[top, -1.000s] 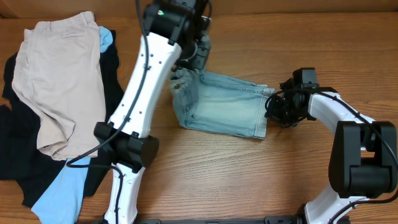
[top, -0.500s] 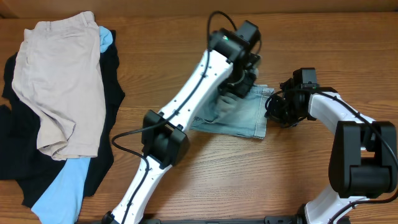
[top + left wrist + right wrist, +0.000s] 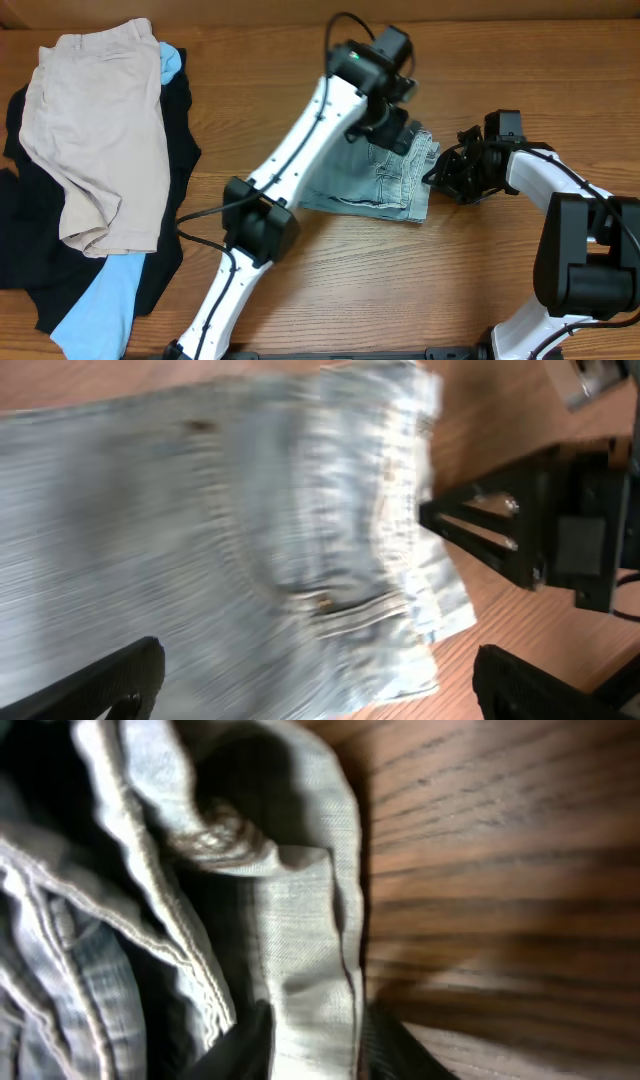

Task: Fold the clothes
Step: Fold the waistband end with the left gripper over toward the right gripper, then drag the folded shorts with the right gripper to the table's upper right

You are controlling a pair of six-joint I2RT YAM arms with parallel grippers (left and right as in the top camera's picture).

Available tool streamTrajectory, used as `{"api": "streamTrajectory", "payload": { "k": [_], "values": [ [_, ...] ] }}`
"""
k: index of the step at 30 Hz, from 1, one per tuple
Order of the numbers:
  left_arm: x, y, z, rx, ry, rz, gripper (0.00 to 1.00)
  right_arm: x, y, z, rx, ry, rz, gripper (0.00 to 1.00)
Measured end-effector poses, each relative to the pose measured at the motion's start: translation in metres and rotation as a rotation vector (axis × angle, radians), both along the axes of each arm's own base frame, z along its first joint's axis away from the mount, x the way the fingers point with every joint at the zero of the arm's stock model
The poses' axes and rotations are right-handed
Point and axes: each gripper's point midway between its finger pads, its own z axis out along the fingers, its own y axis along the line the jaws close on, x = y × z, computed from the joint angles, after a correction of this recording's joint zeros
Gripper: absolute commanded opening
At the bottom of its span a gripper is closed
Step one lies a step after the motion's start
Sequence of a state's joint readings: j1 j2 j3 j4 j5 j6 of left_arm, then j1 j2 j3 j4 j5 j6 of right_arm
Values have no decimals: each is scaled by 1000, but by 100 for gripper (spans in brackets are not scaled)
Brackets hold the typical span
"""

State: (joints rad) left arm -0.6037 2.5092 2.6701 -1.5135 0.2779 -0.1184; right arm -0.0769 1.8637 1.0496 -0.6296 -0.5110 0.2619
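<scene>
The denim shorts (image 3: 365, 185) need to be set aside folded, so my right gripper should next grab them by the stitched, layered folds at their bunched edge (image 3: 424, 178).
The light blue denim shorts (image 3: 365, 185) lie folded over in the middle of the table, their bunched edge toward the right. My left gripper (image 3: 392, 132) hovers over their upper right part. In the left wrist view it (image 3: 318, 665) stands wide open above the denim (image 3: 200, 510), holding nothing. My right gripper (image 3: 437, 177) sits at the shorts' right edge. In the right wrist view it (image 3: 312, 1042) is partly open, and a flat band of denim (image 3: 300, 950) lies between its fingers (image 3: 250, 1045).
A pile of other clothes lies at the far left: beige shorts (image 3: 95, 130) on top of a black garment (image 3: 30, 250) and a sky-blue one (image 3: 95, 310). My left arm (image 3: 290, 170) crosses the table diagonally from the front edge.
My left gripper carried the shorts' left half over to the right, folding them, then opened wide. My right gripper parted its fingers at the right edge.
</scene>
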Motion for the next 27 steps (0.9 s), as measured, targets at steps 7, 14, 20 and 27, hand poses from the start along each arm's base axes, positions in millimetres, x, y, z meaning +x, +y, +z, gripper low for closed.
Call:
{"api": "streamTrajectory", "payload": {
  "k": [7,14,20,27],
  "values": [
    [46,75,39,-29,-47,178,100,-4,12,9,92,-2,32,81],
    [65,128,44,-18,-41,274,100,-19,5,14,163,44,30,85],
    [63,125,44,-22,-40,253,100,-11,-31,18,182,-16,-34,96],
    [62,125,44,-20,-46,230,100,10,-21,23,169,-140,32,99]
  ]
}}
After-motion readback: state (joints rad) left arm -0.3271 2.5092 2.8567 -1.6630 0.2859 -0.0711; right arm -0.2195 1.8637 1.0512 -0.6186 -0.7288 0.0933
